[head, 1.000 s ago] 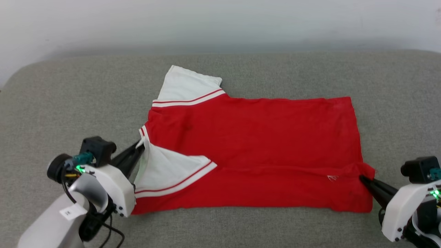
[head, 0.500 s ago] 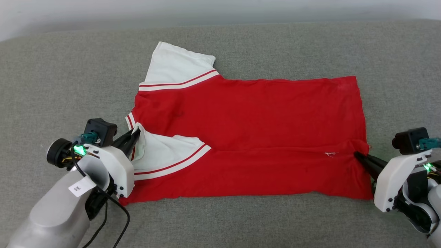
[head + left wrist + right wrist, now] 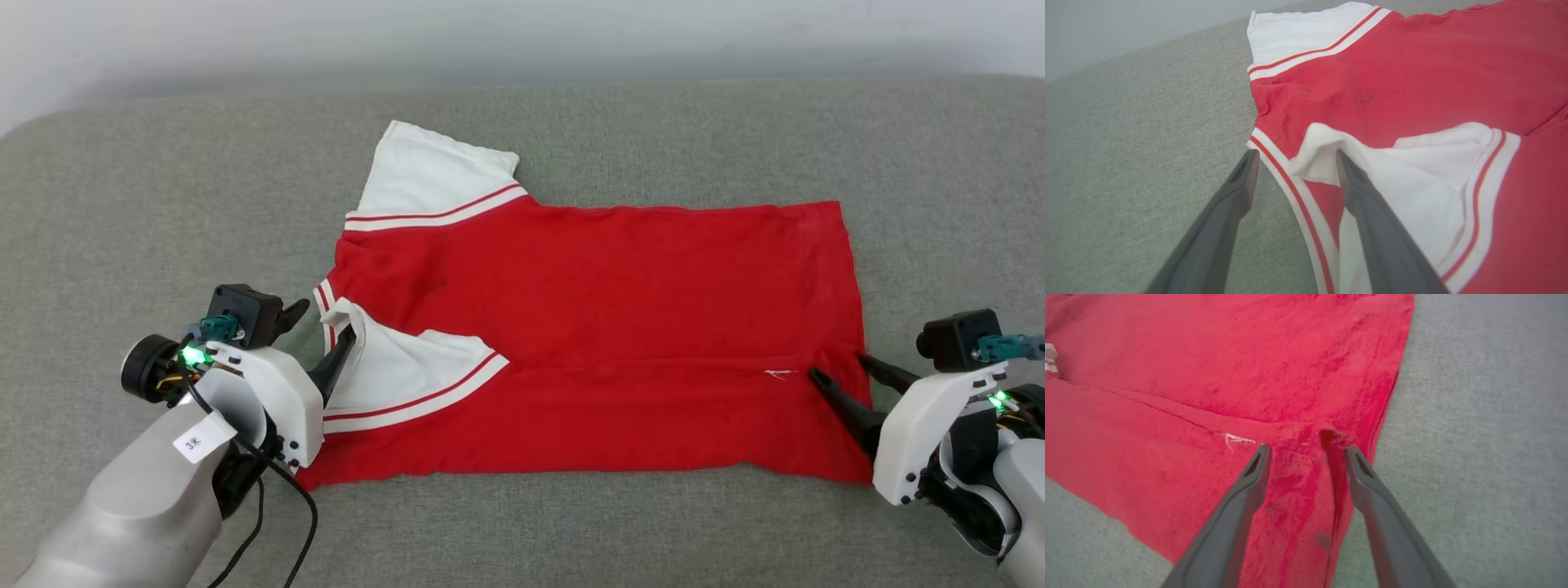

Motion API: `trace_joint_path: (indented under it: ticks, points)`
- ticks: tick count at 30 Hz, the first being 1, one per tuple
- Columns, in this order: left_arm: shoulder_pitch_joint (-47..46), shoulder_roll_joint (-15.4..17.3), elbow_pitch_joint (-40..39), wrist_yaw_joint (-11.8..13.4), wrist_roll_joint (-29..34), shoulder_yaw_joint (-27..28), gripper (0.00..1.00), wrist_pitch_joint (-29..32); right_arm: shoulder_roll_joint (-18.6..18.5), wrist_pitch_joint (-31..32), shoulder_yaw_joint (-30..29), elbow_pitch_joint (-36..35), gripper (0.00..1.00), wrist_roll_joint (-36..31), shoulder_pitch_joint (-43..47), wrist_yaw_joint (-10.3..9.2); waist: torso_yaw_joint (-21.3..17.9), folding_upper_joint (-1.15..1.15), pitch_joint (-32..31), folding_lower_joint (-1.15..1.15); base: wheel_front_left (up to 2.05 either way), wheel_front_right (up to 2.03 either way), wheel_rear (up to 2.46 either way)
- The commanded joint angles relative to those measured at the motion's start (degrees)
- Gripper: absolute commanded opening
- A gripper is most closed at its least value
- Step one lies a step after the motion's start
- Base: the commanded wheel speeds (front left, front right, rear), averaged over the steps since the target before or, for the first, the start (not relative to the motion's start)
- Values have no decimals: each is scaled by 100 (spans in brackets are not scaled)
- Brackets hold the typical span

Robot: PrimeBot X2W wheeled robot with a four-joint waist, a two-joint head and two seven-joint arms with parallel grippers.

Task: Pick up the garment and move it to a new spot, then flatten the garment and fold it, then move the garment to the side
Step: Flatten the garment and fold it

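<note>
My left gripper should next pick up the garment by its far side, near the white sleeve that still sticks out, so that it can fold that side over the garment's red body [image 3: 607,294].
The garment [image 3: 604,286] lies spread on the grey padded surface, red back up, collar to the left and hem to the right. Its near long edge is folded over toward the middle, with the near white sleeve [image 3: 400,367] lying on the red body; the far sleeve [image 3: 424,175] sticks out flat. No letters show on the garment. My left gripper [image 3: 322,331] stands open at the collar, its fingers either side of the striped trim [image 3: 1274,151] and the sleeve's tip. My right gripper [image 3: 839,366] is open over the hem's fold, by a small puckered ridge [image 3: 1329,437].
The grey fabric surface [image 3: 163,204] stretches wide on all sides of the shirt, with a rounded corner at the far left and a pale wall [image 3: 522,33] behind. A black cable [image 3: 294,523] hangs from my left arm near the front edge.
Both grippers have gone from shut on the garment's folded edge to open, and the cloth now rests flat. The head camera has shifted, so the whole scene sits differently in the picture.
</note>
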Motion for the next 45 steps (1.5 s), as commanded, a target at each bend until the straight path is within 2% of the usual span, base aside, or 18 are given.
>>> trace_joint_path:
  ticks: [1,5,11,20,27,34,45]
  points:
    - [-55,4,4,-3,-39,-33,100,-17,-24,-42,-1,-29,100,29,14,-5,36,0,-90,-1,0,0,0]
    - [-261,176,-98,-3,-155,-225,100,196,-97,-180,-40,-117,100,116,173,-5,114,0,-282,-1,0,0,0]
    - [-614,538,-486,-3,-569,-597,100,1031,-202,-234,-130,-252,100,150,379,-4,216,0,-508,-1,0,0,0]
    - [-988,908,-1219,-3,-1988,-1005,100,3231,-129,-184,-246,-361,100,68,498,-5,258,0,-644,-1,0,0,0]
    - [-1077,1001,-1317,-4,-2517,-1430,100,4652,-65,-112,-276,-403,100,46,499,-5,227,0,-649,-1,0,0,0]
    - [-951,874,-1077,-4,-2607,-1702,100,5080,18,-58,-258,-408,100,21,383,-4,122,0,-509,-1,0,0,0]
    - [-491,569,-675,-5,-2769,-2022,100,4932,100,-90,-189,-337,100,39,196,-5,-14,0,-309,-1,0,0,0]
